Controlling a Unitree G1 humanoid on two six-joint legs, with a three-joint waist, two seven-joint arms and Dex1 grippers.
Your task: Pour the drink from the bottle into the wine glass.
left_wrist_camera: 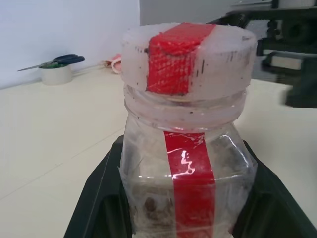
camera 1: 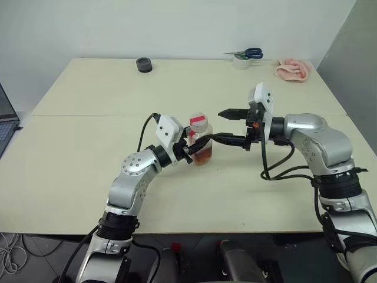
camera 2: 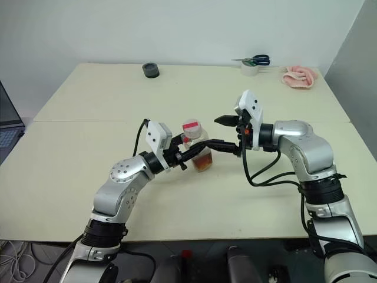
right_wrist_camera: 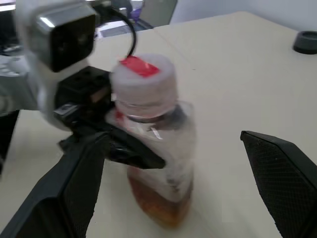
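Note:
My fingers stop short and would miss, so it is too early to close. My right gripper moves toward the whitish cap point(camera 1: 199, 122) point(right_wrist_camera: 143, 82) next.
A small clear bottle point(camera 1: 201, 141) with a red strip down its side and a whitish cap point(camera 1: 199, 122) carrying a red strip is held tilted just above the middle of the table point(camera 1: 88, 177). A little reddish-amber drink point(right_wrist_camera: 161, 203) lies at its bottom. My left gripper point(camera 1: 197, 147) is shut on the bottle's body, its black fingers point(left_wrist_camera: 99, 198) hugging both sides. My right gripper point(camera 1: 218, 125) is open just right of the bottle at cap height, pointing left, one finger above and one level with the bottle's middle, touching nothing. The wine glass is out of view.
At the table's far edge sit a black round object point(camera 1: 144, 65), a tape roll point(camera 1: 241, 62) with scissors point(camera 1: 247, 53) on it, and a pink cloth point(camera 1: 293, 69). A laptop point(camera 1: 6, 115) stands beyond the left edge.

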